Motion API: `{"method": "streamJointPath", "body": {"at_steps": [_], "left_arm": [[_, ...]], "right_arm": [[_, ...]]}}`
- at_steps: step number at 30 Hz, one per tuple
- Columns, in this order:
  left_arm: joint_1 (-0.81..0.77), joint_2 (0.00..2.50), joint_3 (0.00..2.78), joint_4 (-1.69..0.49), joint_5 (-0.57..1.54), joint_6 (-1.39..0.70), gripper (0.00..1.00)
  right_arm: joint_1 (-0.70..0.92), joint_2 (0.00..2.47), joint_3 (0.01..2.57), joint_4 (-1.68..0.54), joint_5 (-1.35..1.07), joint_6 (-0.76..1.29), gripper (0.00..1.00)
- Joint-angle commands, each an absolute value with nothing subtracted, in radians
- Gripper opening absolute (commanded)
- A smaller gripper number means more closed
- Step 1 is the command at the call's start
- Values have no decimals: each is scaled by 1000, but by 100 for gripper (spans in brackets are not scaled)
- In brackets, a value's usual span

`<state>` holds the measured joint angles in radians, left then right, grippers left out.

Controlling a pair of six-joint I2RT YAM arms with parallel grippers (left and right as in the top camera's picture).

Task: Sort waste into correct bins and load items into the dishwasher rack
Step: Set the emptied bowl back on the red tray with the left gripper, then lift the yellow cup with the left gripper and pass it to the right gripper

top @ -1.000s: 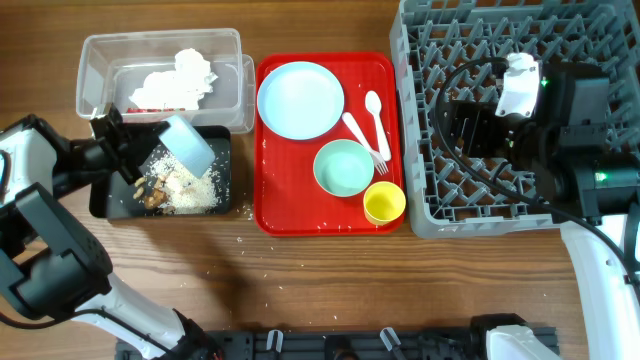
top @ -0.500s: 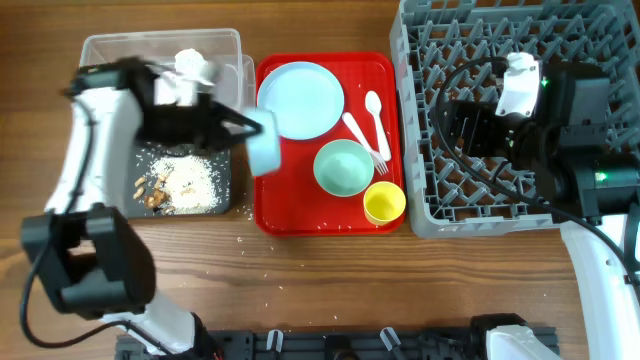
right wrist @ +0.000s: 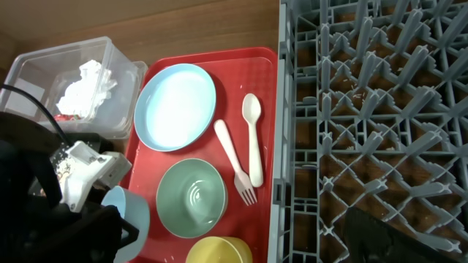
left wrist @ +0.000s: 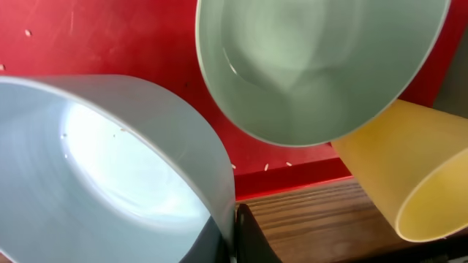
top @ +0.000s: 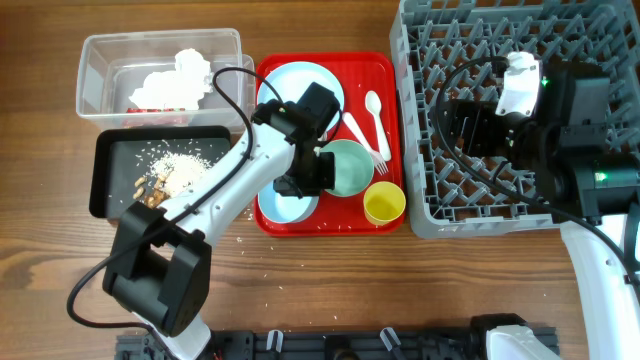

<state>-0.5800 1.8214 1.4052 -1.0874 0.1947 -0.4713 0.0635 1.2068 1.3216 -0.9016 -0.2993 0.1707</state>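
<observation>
The pale blue bowl point(top: 283, 207) point(left wrist: 110, 168) sits level on the red serving tray inside its edge and would stay if I opened now, so it is time to open my left gripper.
My left gripper point(top: 298, 188) is shut on the rim of a pale blue bowl point(top: 283, 207), holding it low at the front left of the red serving tray point(top: 385, 70). In the left wrist view the fingers point(left wrist: 252, 237) pinch the bowl's wall point(left wrist: 110, 168), next to the mint bowl point(left wrist: 314, 66) and yellow cup point(left wrist: 409, 183). The plate point(top: 295, 85), spoon point(top: 372, 105) and fork point(top: 362, 135) lie on the tray. The napkin point(top: 180, 75) and red wrapper point(top: 150, 107) are in the clear tub point(top: 100, 60). Food scraps point(top: 180, 178) lie in the black tray point(top: 110, 160). My right gripper point(top: 465, 128) hovers open and empty over the dishwasher rack point(top: 440, 210).
Crumbs are scattered on the wooden table in front of the black tray and red tray. The left arm lies across the plate's edge and the black tray's right corner. The rack's pegs show close below in the right wrist view point(right wrist: 365, 109).
My left arm swung right from over the black tray, carrying the pale blue bowl across to the front left of the red tray. The right arm has not moved.
</observation>
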Motion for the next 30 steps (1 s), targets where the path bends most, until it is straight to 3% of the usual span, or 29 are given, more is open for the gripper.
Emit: {"method": "streamJointPath", "body": {"at_steps": [1, 4, 8, 12, 13, 15, 18, 23, 28, 30], "left_arm": [[-585, 1822, 1391, -1080, 119, -514, 8], [-585, 1824, 1391, -1076, 88, -514, 11], [-585, 1824, 1391, -1065, 85, -514, 25], [-585, 1823, 1462, -1049, 190, -498, 27], [-592, 1823, 1498, -1035, 217, -470, 31], [-625, 1824, 1511, -974, 239, -418, 52], [-680, 1844, 1507, -935, 239, -396, 59], [-748, 1907, 1507, -931, 218, -369, 52], [-758, 1974, 1507, -930, 216, -371, 29], [-762, 1980, 1507, -930, 216, -374, 11]], "right_arm": [[61, 1207, 1348, -900, -309, 160, 98], [61, 1207, 1348, -901, -308, 157, 98], [61, 1207, 1348, -902, -308, 157, 98], [61, 1207, 1348, -897, -303, 157, 98], [61, 1208, 1348, -898, -301, 157, 98], [61, 1208, 1348, -899, -289, 157, 99], [61, 1208, 1348, -900, -286, 157, 98], [61, 1208, 1348, -899, -286, 157, 99], [61, 1209, 1348, -905, -271, 157, 99], [61, 1209, 1348, -906, -260, 156, 99]]}}
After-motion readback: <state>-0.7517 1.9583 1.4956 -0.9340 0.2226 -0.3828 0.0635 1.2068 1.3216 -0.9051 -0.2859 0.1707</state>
